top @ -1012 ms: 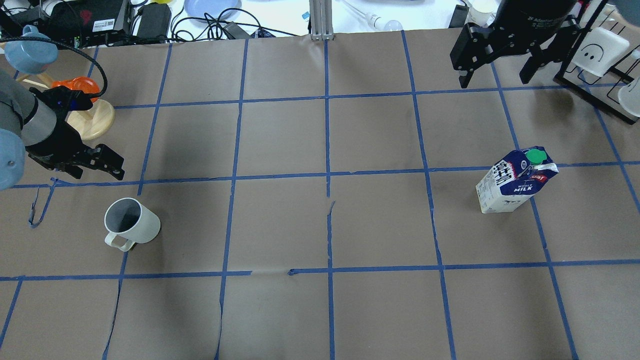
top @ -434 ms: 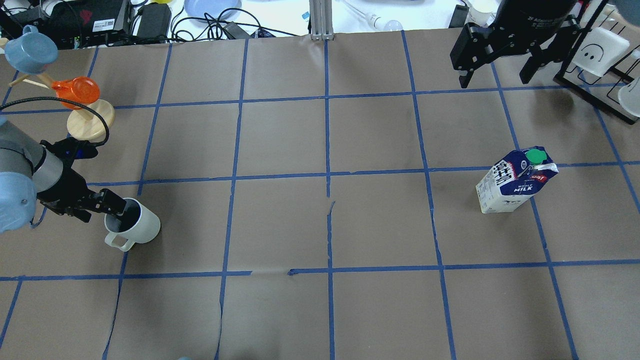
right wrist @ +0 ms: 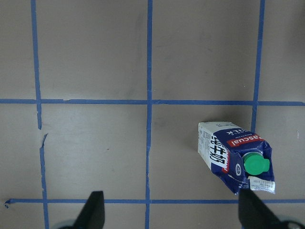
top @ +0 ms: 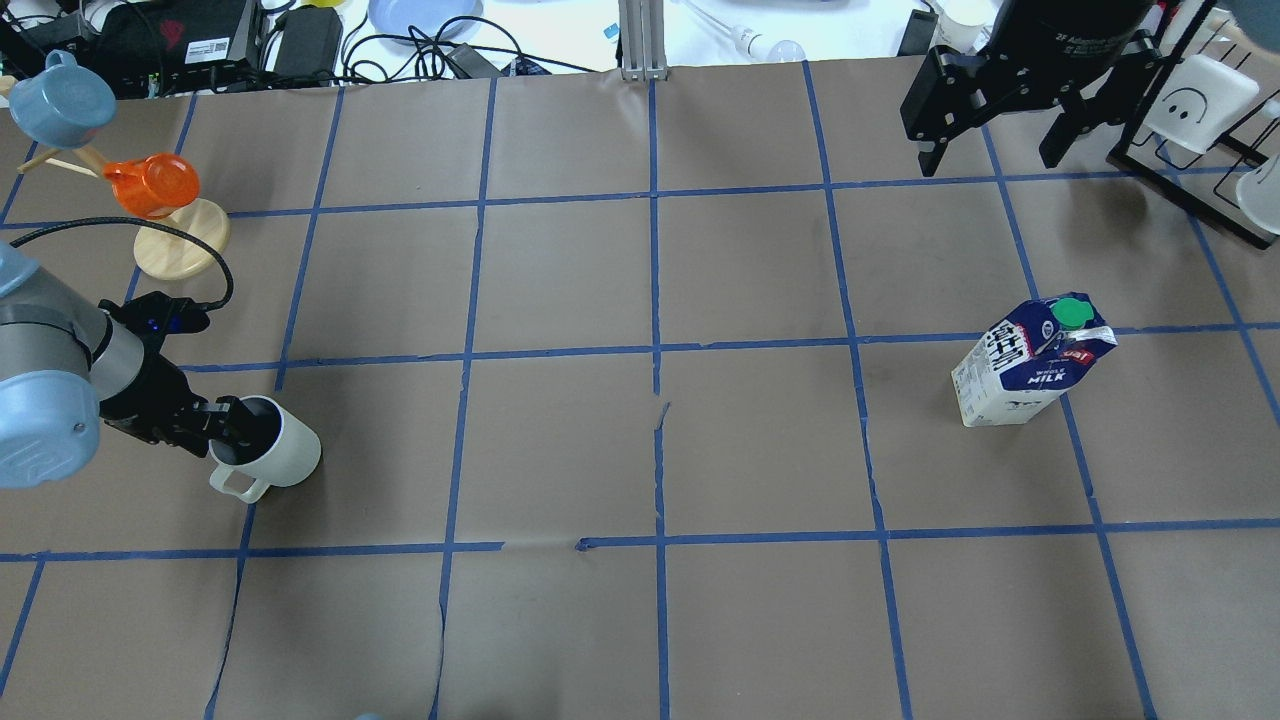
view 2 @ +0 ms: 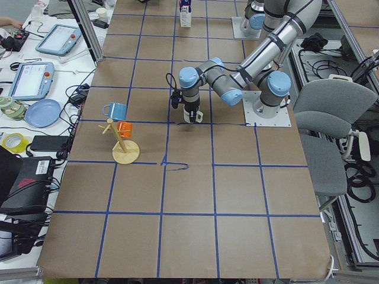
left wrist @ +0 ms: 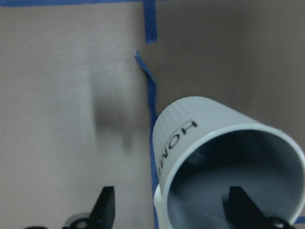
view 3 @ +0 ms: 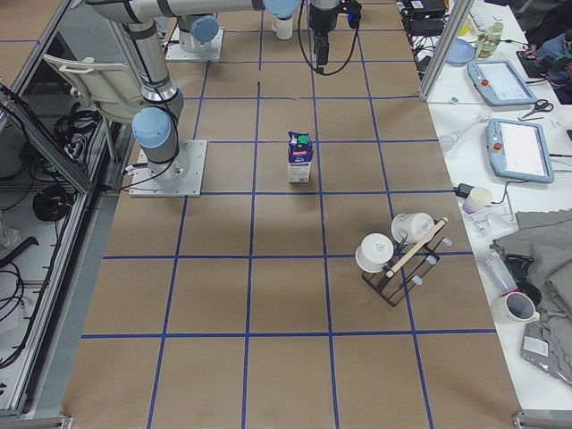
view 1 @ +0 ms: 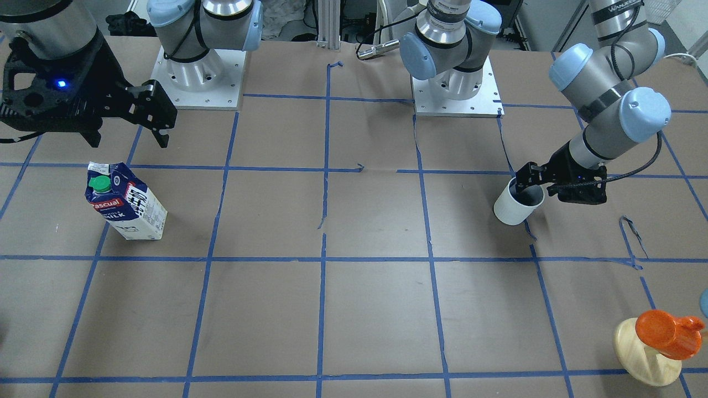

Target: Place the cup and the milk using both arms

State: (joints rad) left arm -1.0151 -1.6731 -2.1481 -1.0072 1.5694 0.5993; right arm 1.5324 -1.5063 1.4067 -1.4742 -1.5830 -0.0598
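Note:
Next, my left gripper grabs the white cup by its rim (view 1: 514,188), to put the cup beside the milk (view 1: 126,202).
The white cup (top: 285,452) stands upright at the table's left, handle toward the robot; it also shows in the front view (view 1: 510,210). My left gripper (top: 226,421) is open and low at the cup's rim. In the left wrist view one finger (left wrist: 106,208) is outside the cup's wall (left wrist: 190,138) and the other finger (left wrist: 238,206) is inside it. The milk carton (top: 1030,365) stands upright at the right and shows in the right wrist view (right wrist: 233,152). My right gripper (top: 1000,110) is open and empty, high above the far right, away from the carton.
A pale wooden stand (top: 180,240) with an orange cup (top: 150,185) and a blue cup (top: 60,100) is at the far left. A black rack (top: 1190,150) with white mugs is at the far right. Cables and devices lie beyond the far edge.
My left gripper has moved from beside the wooden stand toward the robot and down to the cup, and now straddles its rim. The right arm, cup and carton have not moved.

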